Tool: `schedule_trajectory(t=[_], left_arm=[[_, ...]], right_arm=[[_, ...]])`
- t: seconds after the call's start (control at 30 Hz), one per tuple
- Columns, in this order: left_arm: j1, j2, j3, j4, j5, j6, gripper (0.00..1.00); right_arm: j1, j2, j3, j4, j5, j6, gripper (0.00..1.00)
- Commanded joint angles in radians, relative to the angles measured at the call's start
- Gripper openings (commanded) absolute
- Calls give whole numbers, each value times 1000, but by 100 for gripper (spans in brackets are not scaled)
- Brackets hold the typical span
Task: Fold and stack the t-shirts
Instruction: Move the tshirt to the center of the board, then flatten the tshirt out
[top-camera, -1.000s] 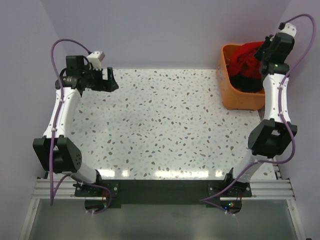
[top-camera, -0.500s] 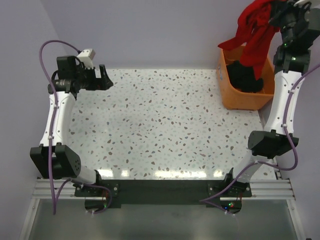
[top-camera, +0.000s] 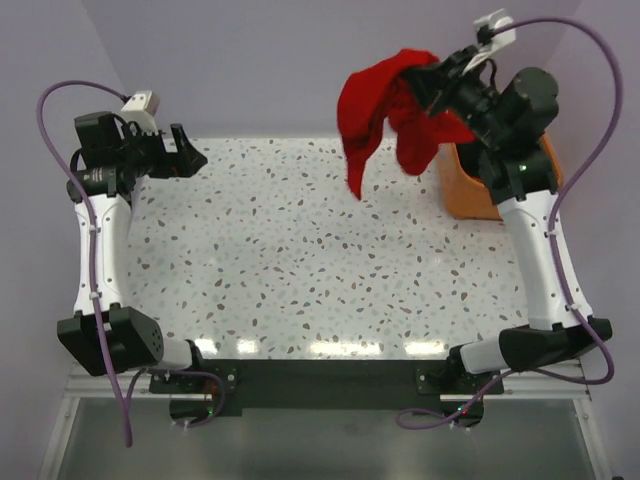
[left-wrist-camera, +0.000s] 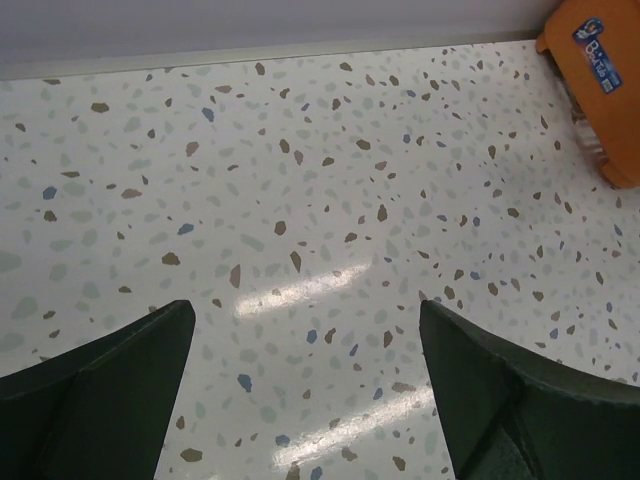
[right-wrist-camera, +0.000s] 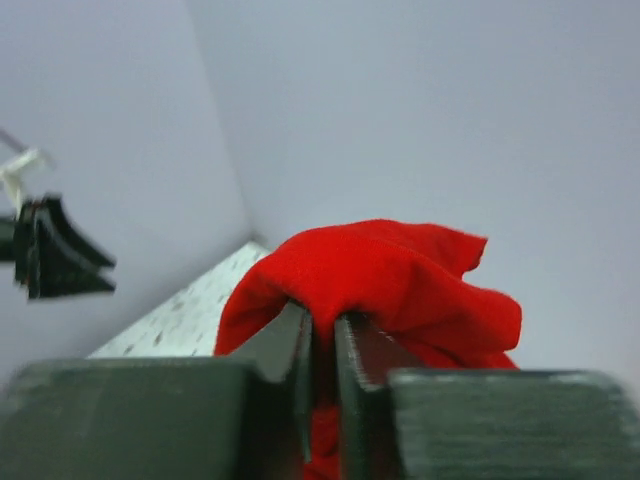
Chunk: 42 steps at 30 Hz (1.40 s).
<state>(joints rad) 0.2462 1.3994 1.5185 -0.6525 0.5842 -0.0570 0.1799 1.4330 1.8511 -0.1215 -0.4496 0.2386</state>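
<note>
The left gripper should next spread the red t-shirt flat for folding, so it should grab the red t-shirt (top-camera: 385, 110) by a loose end (top-camera: 357, 178) once the t-shirt lies on the table, away from the right gripper.
A bunched bright red t-shirt (top-camera: 385, 110) hangs in the air above the far right of the table, left of the orange tub. My right gripper (top-camera: 425, 85) is shut on it, holding it high. In the right wrist view the two fingers pinch a fold of the red cloth (right-wrist-camera: 380, 275), which drapes over the fingertips. My left gripper (top-camera: 190, 160) is open and empty at the far left of the table; its view shows the two dark fingers (left-wrist-camera: 110, 380) wide apart over bare speckled tabletop.
An orange plastic tub (top-camera: 470, 195) stands at the far right edge, mostly hidden behind my right arm; its corner shows in the left wrist view (left-wrist-camera: 600, 90). The speckled white table (top-camera: 320, 260) is walled on three sides by pale purple panels.
My right gripper has lifted the red t-shirt out of the orange tub and swung it up and to the left. My left arm has drawn back to the left.
</note>
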Motion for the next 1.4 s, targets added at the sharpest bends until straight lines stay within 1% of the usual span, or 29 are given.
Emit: schedule_trajectory(t=[0.0,0.03,0.07,0.1,0.13,0.17,0.2,0.23,0.27,0.3,0.37,0.4,0.43,0.47,0.5,0.57,0.6,0.7,0.73,0.93,1.0,1.07,1.17,1.37], left_arm=[[1,-57,3,7,98,96,100],[1,-56,-1,-4,126,117,100],[1,-56,-4,-16,140,138,100],[-2,-54,-6,-53,150,193,100],[-2,-56,-9,-74,154,222,100],[-4,-56,-14,-96,157,256,100],[-7,-57,-29,-154,160,346,100],[-19,-62,-44,-182,160,396,100],[-31,-71,-63,-209,154,443,100],[-47,-76,-105,-263,138,547,100],[-116,-97,-159,-314,108,653,100],[-148,-108,-220,-344,65,734,100],[-216,-117,-253,-354,43,765,100],[-238,-131,-309,-370,26,816,100],[-319,-135,-335,-372,-3,830,98],[-376,-134,-401,-374,-23,861,95],[-427,-123,-418,-377,-33,867,91],[-487,-106,-484,-374,-44,890,84],[-525,-103,-503,-365,-49,890,81],[-683,-103,-661,-237,-116,908,80],[-740,-108,-687,-211,-136,910,82],[-777,-114,-719,-179,-147,916,82],[-873,-129,-762,-132,-162,916,82],[-978,-123,-853,2,-234,921,81]], right_arm=[[90,-36,-184,-29,-14,-119,23],[108,-31,-217,-64,-24,-143,58],[121,-16,-261,-146,-31,-180,75],[121,-7,-274,-194,-15,-203,86],[119,6,-277,-254,6,-232,94],[116,16,-285,-356,82,-345,95],[109,38,-293,-394,107,-372,98],[86,47,-306,-474,103,-425,99],[76,59,-305,-534,73,-468,99],[73,88,-309,-585,57,-508,99],[75,119,-331,-706,25,-634,99],[75,159,-332,-746,-9,-666,99],[75,185,-334,-788,-11,-680,99],[76,211,-329,-811,-6,-682,98],[81,272,-317,-834,-5,-683,98],[85,320,-293,-869,0,-679,94],[92,355,-291,-866,9,-664,89],[111,372,-308,-840,9,-650,81],[136,368,-337,-810,23,-639,80],[249,389,-441,-699,110,-590,73],[262,403,-443,-687,114,-567,70],[265,417,-446,-667,121,-555,70],[273,423,-451,-644,118,-536,67],[274,443,-425,-656,88,-496,65]])
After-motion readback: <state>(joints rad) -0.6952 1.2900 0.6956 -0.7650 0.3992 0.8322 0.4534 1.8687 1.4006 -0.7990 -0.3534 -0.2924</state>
